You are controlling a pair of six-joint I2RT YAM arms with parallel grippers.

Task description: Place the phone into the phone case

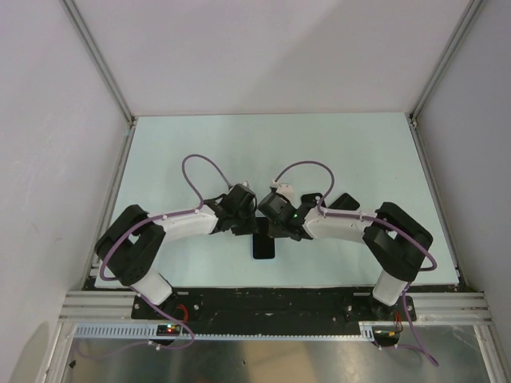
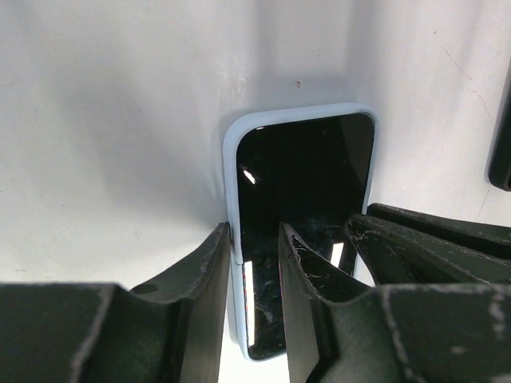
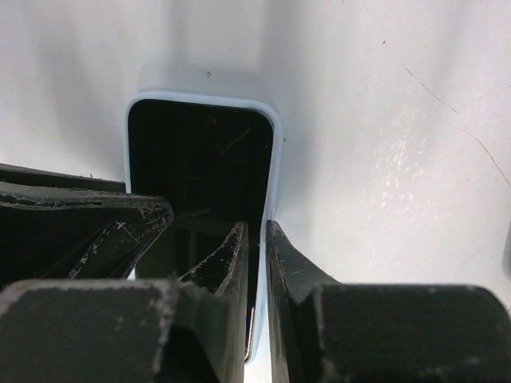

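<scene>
Next, my left gripper should grab the light blue phone case (image 2: 230, 159) across both its long sides, to move it aside with the phone already inside.
The black phone (image 2: 307, 171) lies screen up inside the light blue phone case (image 2: 230, 159), flat on the table near the front edge (image 1: 263, 246). My left gripper (image 2: 254, 231) stands over the case's left rim, one finger outside the rim and the other on the screen, with a gap between them. My right gripper (image 3: 256, 225) straddles the case's right rim (image 3: 275, 152) with its jaws almost together around it. The phone's screen also shows in the right wrist view (image 3: 200, 152). In the top view both grippers (image 1: 243, 227) (image 1: 275, 230) meet above the phone and hide its far end.
The pale table (image 1: 335, 152) has walls on three sides. A small dark object (image 1: 345, 201) lies behind my right arm; its edge shows in the left wrist view (image 2: 501, 152). Purple cables loop over both arms.
</scene>
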